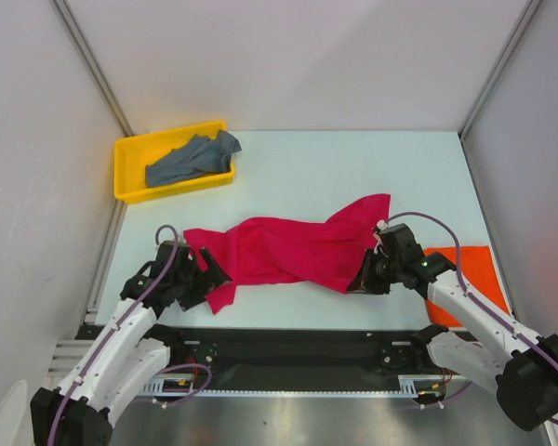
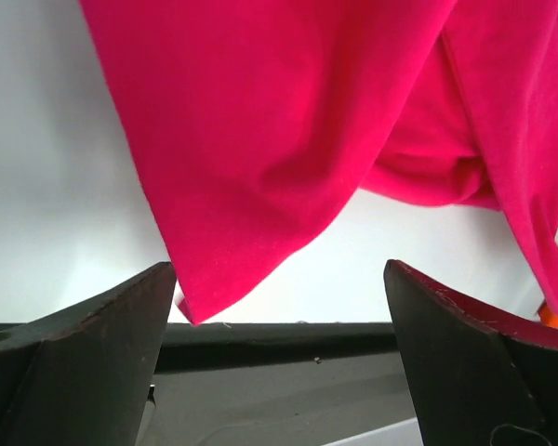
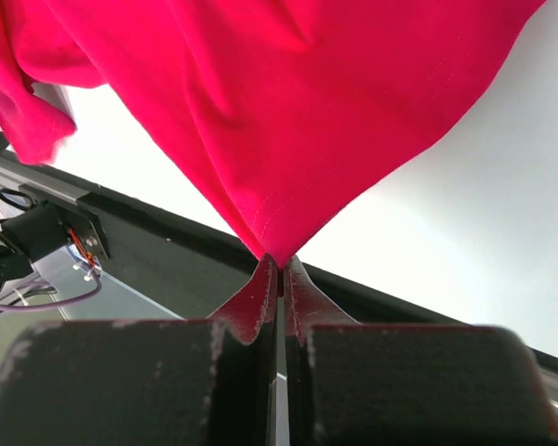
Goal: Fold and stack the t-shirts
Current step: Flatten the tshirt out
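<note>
I need to grab the crimson-pink t-shirt's free corner (image 1: 217,308) (image 2: 193,311) with my left gripper next, across from my right gripper's corner, to spread the shirt flat for folding.
The crimson-pink t-shirt (image 1: 288,249) lies crumpled across the middle of the table. My right gripper (image 1: 365,280) is shut on its lower right corner (image 3: 279,243), and the cloth hangs from the pinched tips. My left gripper (image 1: 207,277) is open at the shirt's left end. Its fingers (image 2: 93,353) stand wide apart, and a corner of the shirt (image 2: 205,288) lies just beneath and between them, not held. The orange-red t-shirt (image 1: 474,274) lies flat at the right, partly under my right arm. The grey-blue t-shirt (image 1: 191,160) lies bunched in the tray.
A yellow plastic tray (image 1: 130,181) stands at the table's back left. White walls enclose the table on three sides. A black rail (image 1: 288,344) runs along the near edge between the arm bases.
</note>
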